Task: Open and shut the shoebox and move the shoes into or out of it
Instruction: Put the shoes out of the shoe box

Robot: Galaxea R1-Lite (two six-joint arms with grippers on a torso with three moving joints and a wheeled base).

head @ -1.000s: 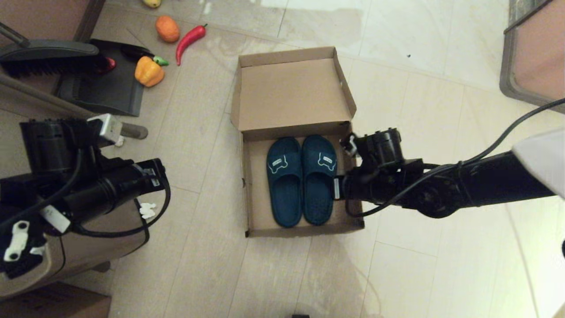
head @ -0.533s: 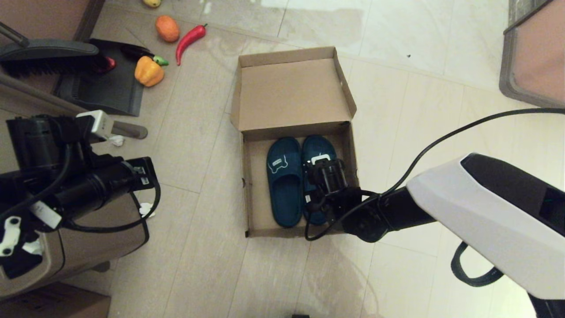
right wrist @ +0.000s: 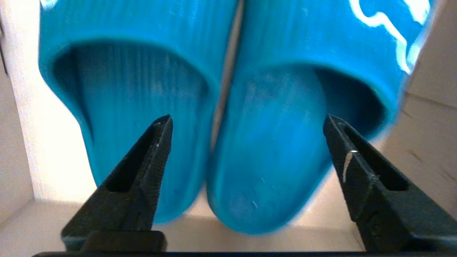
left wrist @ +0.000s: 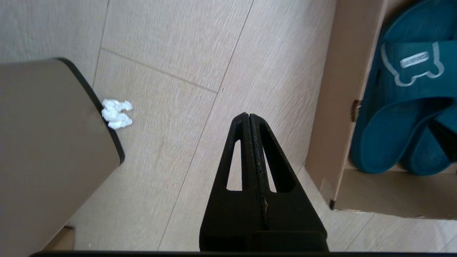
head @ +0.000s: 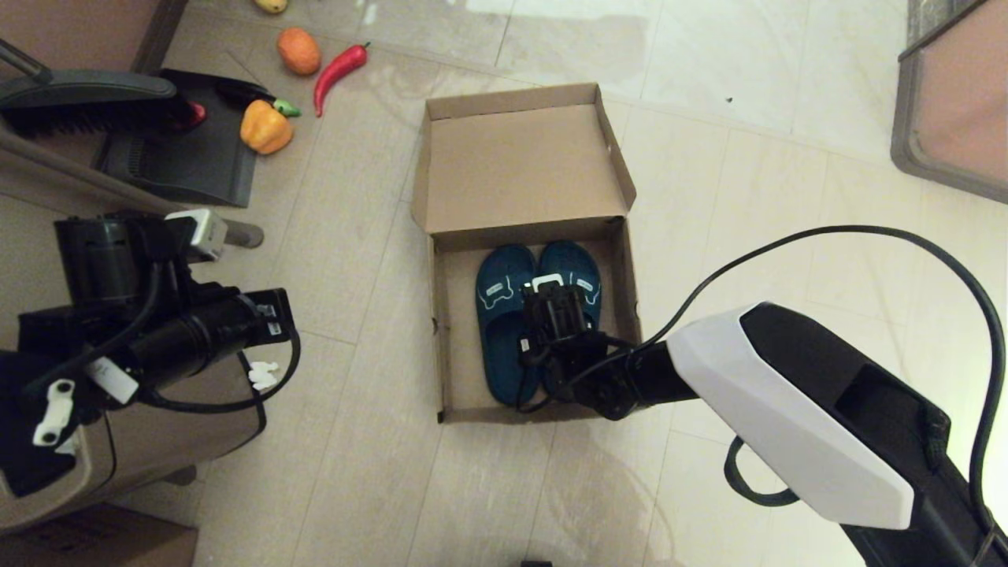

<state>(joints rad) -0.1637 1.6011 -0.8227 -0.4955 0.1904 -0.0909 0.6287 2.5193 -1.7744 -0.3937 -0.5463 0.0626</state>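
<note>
My right gripper moves toward the teal shoes' inner strap edges next, before it closes on them. In the right wrist view its fingers hover above, short of them.
The shoebox lies open on the floor, its flap lid folded back away from me. Both teal shoes sit side by side inside, the left shoe and the right shoe. My right gripper hangs open low over their heel ends; one finger is over the left shoe, the other finger is over the right shoe. Nothing is held. My left gripper is shut and empty above the floor, left of the shoebox wall.
A tan bin stands under my left arm, with a paper wad beside it. A dustpan, a brush, a yellow pepper, a red chili and an orange lie far left.
My right arm has swung from the box's right side in over the shoes and come down toward their heels. The left arm shifted slightly and stays shut.
</note>
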